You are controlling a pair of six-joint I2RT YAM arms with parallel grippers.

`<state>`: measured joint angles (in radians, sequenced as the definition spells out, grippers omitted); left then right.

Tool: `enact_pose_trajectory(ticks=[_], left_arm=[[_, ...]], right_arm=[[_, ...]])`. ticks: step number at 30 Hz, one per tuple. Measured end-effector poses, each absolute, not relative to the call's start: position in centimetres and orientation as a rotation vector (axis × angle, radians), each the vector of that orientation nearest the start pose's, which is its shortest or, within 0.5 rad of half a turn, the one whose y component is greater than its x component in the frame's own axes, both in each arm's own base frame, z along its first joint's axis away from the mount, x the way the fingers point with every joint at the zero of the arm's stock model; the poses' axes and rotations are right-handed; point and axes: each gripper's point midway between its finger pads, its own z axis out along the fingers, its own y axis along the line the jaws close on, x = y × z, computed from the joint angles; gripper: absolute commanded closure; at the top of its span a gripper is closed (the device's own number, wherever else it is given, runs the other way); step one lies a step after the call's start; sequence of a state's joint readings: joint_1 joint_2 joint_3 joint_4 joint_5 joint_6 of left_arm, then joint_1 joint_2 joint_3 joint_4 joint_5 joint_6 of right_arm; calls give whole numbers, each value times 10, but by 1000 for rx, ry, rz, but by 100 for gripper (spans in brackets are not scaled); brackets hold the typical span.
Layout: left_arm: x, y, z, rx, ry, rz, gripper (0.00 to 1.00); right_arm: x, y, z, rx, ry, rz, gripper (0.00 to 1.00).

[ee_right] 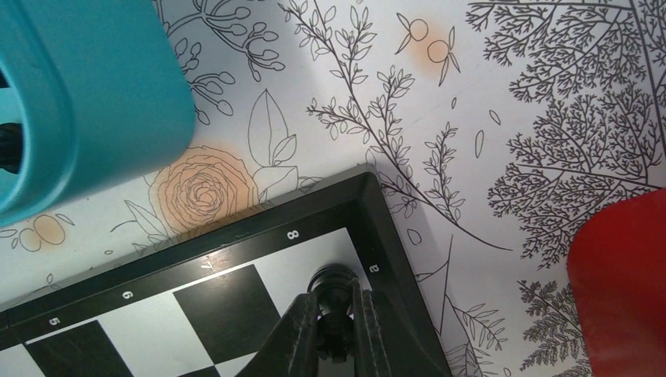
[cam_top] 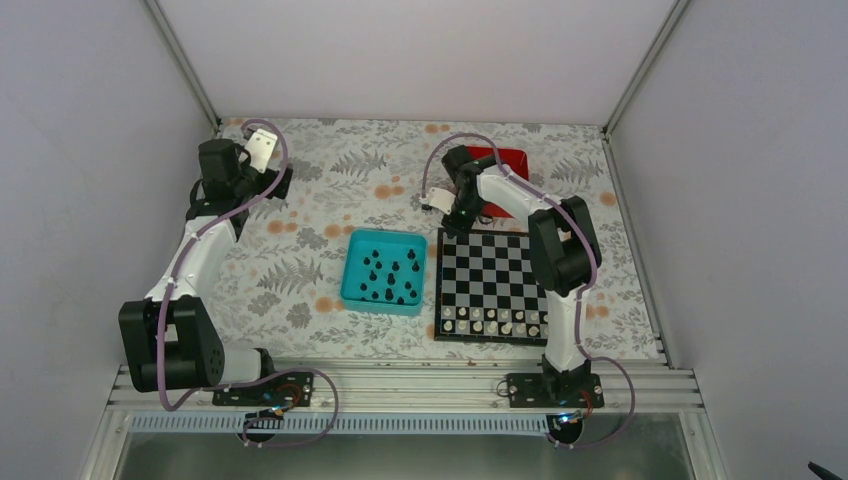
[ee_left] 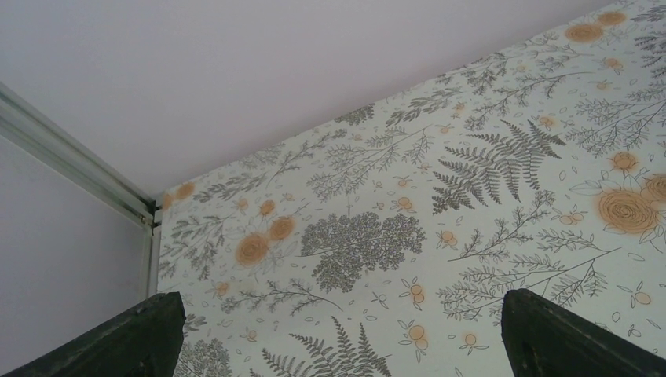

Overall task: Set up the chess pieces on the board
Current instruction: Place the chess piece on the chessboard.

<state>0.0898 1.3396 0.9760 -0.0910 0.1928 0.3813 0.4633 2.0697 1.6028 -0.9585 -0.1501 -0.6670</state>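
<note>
The black chess piece is hanging upright within the pale corner square, nearer the square's "a" edge, so it's too early for my right gripper to open. The piece would stand off-centre.
The black-and-grey board (cam_top: 490, 270) lies right of centre. My right gripper (cam_top: 455, 228) is at its far left corner. In the right wrist view the gripper (ee_right: 336, 302) is shut on a black chess piece (ee_right: 331, 281), held upright over the pale corner square by the "8" and "a" marks of the board (ee_right: 220, 306). I cannot tell whether its base touches the square. Several black pieces (cam_top: 390, 275) stand in the teal tray (cam_top: 352, 270). My left gripper (cam_top: 270, 165) is open and empty at the far left, its fingers (ee_left: 149, 330) wide apart over the floral cloth.
Pale pieces (cam_top: 490, 322) fill the board's two near rows. A red tray (cam_top: 510, 160) sits behind the board, and its edge shows in the right wrist view (ee_right: 620, 275). The teal tray's corner (ee_right: 94, 102) is close to the board's corner. Walls enclose the table.
</note>
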Motion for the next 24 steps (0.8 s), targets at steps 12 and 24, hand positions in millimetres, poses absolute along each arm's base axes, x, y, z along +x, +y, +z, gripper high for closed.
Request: enact_pose_trajectory(ticks=[12, 24], left_arm=[[429, 7, 233, 409, 1977, 106, 0], [429, 8, 233, 407, 1977, 107, 0]], right_arm=[[366, 218, 48, -1624, 2495, 254, 90], [365, 217, 44, -1637, 2505, 248, 53]])
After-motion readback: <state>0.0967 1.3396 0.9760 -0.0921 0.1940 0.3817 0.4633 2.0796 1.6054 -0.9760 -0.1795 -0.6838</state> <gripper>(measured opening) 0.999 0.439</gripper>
